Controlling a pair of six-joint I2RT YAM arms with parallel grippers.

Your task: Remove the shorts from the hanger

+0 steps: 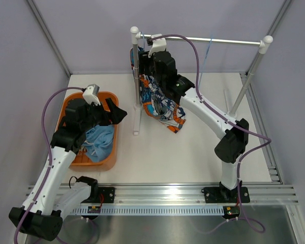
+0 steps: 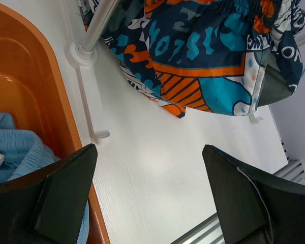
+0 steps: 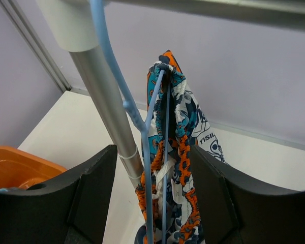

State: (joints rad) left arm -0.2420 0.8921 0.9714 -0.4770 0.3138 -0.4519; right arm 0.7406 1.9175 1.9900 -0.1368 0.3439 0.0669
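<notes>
My right gripper should grab the light blue hanger's neck [image 1: 143, 42] [image 3: 135, 118] next, between the hook and the waistband, so the shorts stay free to be removed.
The printed navy, orange, white and teal shorts [image 1: 162, 109] hang from a light blue hanger [image 3: 145, 152] at the left end of the rail, beside the rack's left post [image 3: 109, 112]. My right gripper [image 1: 144, 66] is open. In its wrist view the right gripper [image 3: 152, 198] has one jaw on each side of the bunched waistband [image 3: 180, 132] and the hanger wires, with gaps showing. The plain light blue shorts [image 1: 99, 140] lie in the orange basket [image 1: 109, 162]. My left gripper [image 1: 116, 113] is open and empty over the basket's right rim [image 2: 46, 101].
The white clothes rack has a horizontal rail [image 1: 213, 41], its left post foot [image 2: 84, 53] on the table next to the basket, and a right post. A second, bare blue hanger [image 1: 207, 53] hangs further right on the rail. Purple walls close in the back and sides.
</notes>
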